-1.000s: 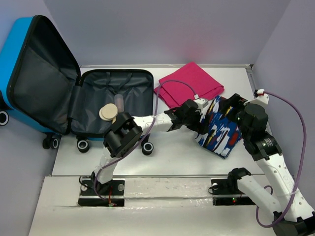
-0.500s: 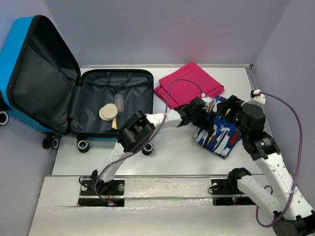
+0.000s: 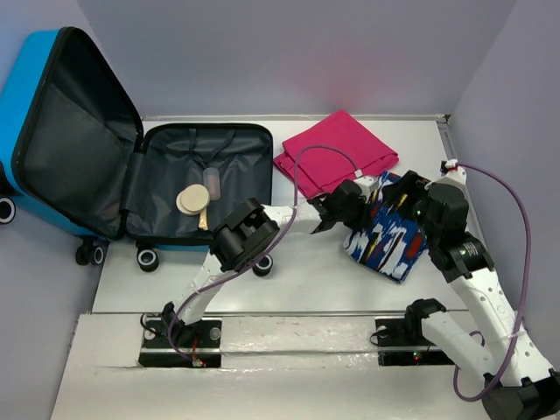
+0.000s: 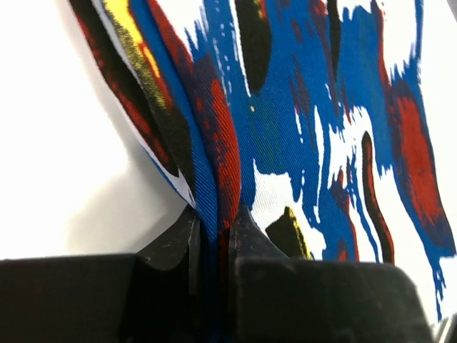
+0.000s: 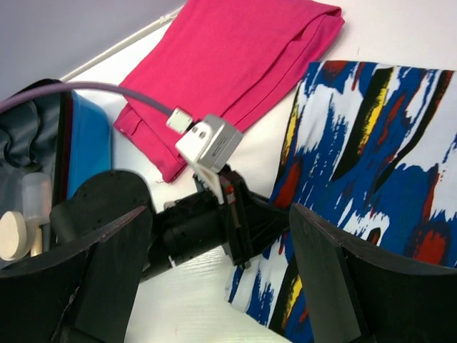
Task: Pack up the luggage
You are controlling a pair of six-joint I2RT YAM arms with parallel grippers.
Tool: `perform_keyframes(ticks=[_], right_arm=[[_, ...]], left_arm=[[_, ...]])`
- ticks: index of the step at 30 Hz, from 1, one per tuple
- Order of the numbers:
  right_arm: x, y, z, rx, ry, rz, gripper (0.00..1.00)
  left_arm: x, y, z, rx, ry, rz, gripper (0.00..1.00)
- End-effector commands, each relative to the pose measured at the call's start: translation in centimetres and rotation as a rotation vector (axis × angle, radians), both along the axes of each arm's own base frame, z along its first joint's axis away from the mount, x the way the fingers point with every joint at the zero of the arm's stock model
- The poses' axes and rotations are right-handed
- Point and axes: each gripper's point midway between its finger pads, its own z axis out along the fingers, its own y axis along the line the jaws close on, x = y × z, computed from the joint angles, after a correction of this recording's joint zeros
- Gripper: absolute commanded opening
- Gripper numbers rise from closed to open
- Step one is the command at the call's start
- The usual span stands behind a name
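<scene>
My right gripper will next grab the patterned cloth by its edge opposite my left gripper. The cloth's middle will stay free to lie flat in the luggage [image 3: 52, 105].
The luggage [image 3: 52, 105] lies open at the far left, its blue lid upright and its grey-lined base [image 3: 236, 157] flat on the table. To the right lies a folded blue, white and red patterned cloth [image 3: 394, 232]. My left gripper [image 3: 359, 210] is shut on that cloth's left edge; in the left wrist view the fabric [image 4: 300, 107] is pinched between its jaws [image 4: 214, 229]. My right gripper [image 3: 404, 199] hovers open high above the same cloth [image 5: 378, 143], and its camera shows the left gripper [image 5: 214, 221] between its fingers [image 5: 343, 279].
A folded pink cloth [image 3: 337, 153] lies behind the patterned one, close to the suitcase base. A round beige item [image 3: 192, 199] and a clear bottle [image 3: 211, 179] sit in the base. Purple walls close in the table at the back and right.
My left gripper reached to the patterned cloth's left edge and closed on it. The right arm shifted only slightly and stayed open.
</scene>
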Motion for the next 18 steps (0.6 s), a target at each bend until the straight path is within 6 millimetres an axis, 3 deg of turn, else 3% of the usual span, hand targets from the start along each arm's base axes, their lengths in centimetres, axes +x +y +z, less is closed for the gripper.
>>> perform_keyframes(ticks=[1,2,3,4,7,8,10,12,18], right_arm=[[0.3,-0.3,0.9,0.029,-0.045,-0.002,0.83],[0.3,-0.3,0.5,0.027,-0.037,-0.007,0.83],[0.3,-0.7,0.0,0.025,-0.026,-0.02,0.84],[0.4,-1.3,-0.7,0.027,-0.011,-0.046,0.84],[0.6,-2.2,-3.5,0.046,0.055,-0.088,0.87],[0.5,-1.9,-5.4,0.08,0.096,-0.074,0.88],[0.7,-3.0,-8.6,0.127,0.162,-0.116,0.9],[0.6,-3.8,-10.6,0.15,0.215,-0.143,0.91],[-0.1,-4.8,-13.7,0.182,0.275,-0.21,0.93]], left_arm=[[-1.3,5.2,-3.7,0.093,0.074,0.059,0.06],[-2.0,7.0,-4.9,0.119,0.095,0.071,0.06],[-1.9,7.4,-3.0,0.089,0.075,0.079,0.06],[-2.4,9.2,-3.9,0.102,0.082,0.094,0.06],[-3.0,11.1,-2.8,0.072,0.077,0.121,0.06],[-3.5,12.0,-2.1,0.054,0.072,0.127,0.06],[-3.8,12.4,-1.1,0.024,0.063,0.14,0.06],[-4.5,13.0,-1.5,0.024,0.077,0.14,0.06],[-5.5,13.0,-0.4,-0.046,0.084,0.116,0.06]])
